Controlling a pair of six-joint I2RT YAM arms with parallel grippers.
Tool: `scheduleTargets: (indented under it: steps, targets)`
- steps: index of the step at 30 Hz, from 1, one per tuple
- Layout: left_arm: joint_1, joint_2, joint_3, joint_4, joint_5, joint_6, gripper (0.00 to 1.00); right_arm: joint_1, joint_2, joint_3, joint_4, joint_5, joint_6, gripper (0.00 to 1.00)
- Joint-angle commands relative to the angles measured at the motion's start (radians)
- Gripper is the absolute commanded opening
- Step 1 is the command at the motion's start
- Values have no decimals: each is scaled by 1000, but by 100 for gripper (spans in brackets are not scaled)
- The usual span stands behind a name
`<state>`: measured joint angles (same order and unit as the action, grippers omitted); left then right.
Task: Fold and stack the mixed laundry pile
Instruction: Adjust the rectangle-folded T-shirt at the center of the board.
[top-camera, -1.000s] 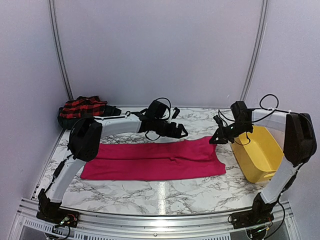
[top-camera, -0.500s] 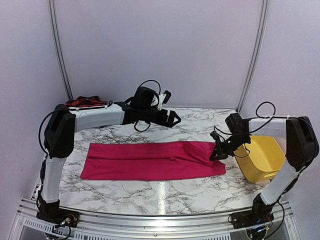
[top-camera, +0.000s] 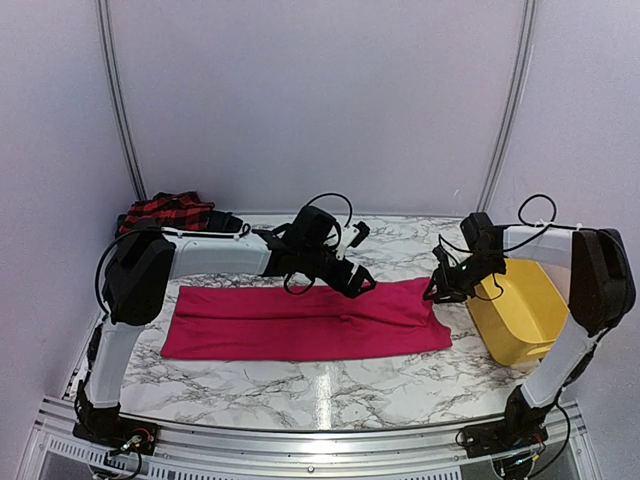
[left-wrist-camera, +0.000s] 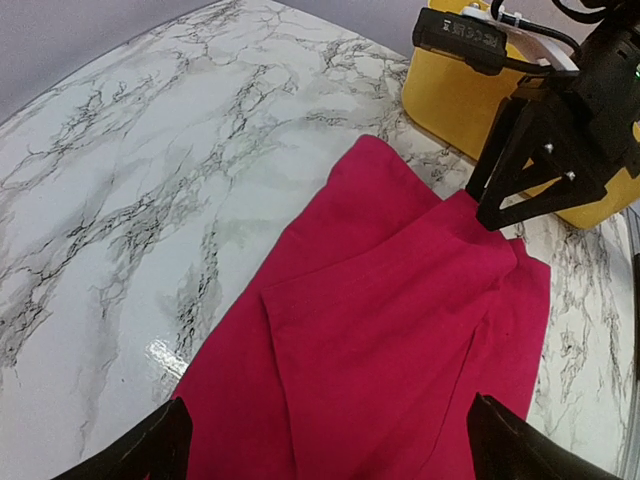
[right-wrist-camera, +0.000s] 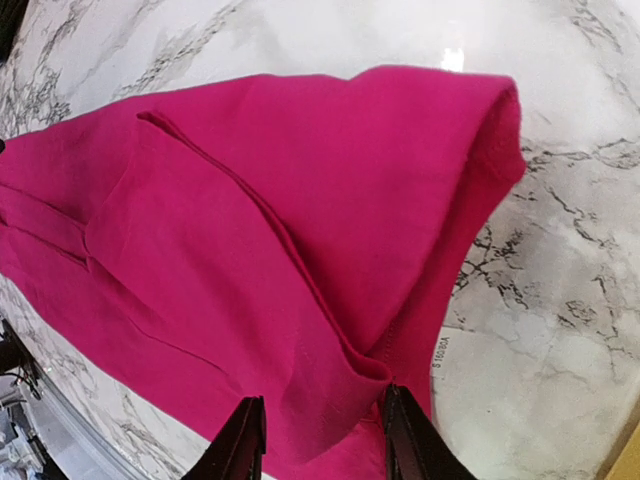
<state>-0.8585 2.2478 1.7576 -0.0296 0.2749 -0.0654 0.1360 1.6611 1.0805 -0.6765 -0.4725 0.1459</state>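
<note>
My right gripper next needs to pinch the magenta-pink garment by its raised fold at the garment's end, so its edge stays free for my left gripper to help fold.
The magenta-pink garment lies flat as a long folded strip across the table's middle. My left gripper hovers wide open over its far edge, with nothing between the fingers but cloth below. My right gripper stands at the strip's right end with its jaws partly apart. A raised fold of the pink cloth sits between them, touching the right finger. The red-and-black checked garment is bunched at the back left corner, on a dark one.
A yellow plastic tub stands on the right, close behind my right gripper. Pale walls close in the back and both sides. Marble table shows in front of the pink strip.
My right gripper came down onto the strip's right end, then parted its jaws from shut. My left arm lifted and came toward the front, over the strip's far edge, opening fully.
</note>
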Motion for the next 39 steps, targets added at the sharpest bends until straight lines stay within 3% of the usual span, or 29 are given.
scheduleTargets:
  steps: [1,8,17,21,26,31,39]
  targets:
    - [10,-2,10,-1,-35,21,99,-6,-24,18,-46,47,2,37]
    - [9,7,20,-1,-40,15,99,-7,6,4,16,2,25,36]
    - [18,-6,19,1,-53,21,99,-15,95,56,0,53,41,38]
    - [20,-10,14,1,-55,18,99,-16,79,71,0,33,38,23]
    - [22,-13,4,6,-54,15,99,-13,54,84,-28,32,35,24]
    - [25,-18,0,9,-62,18,99,-13,35,78,-37,8,20,2]
    - [38,-60,-50,57,-79,19,99,20,-45,74,-70,-50,-61,0]
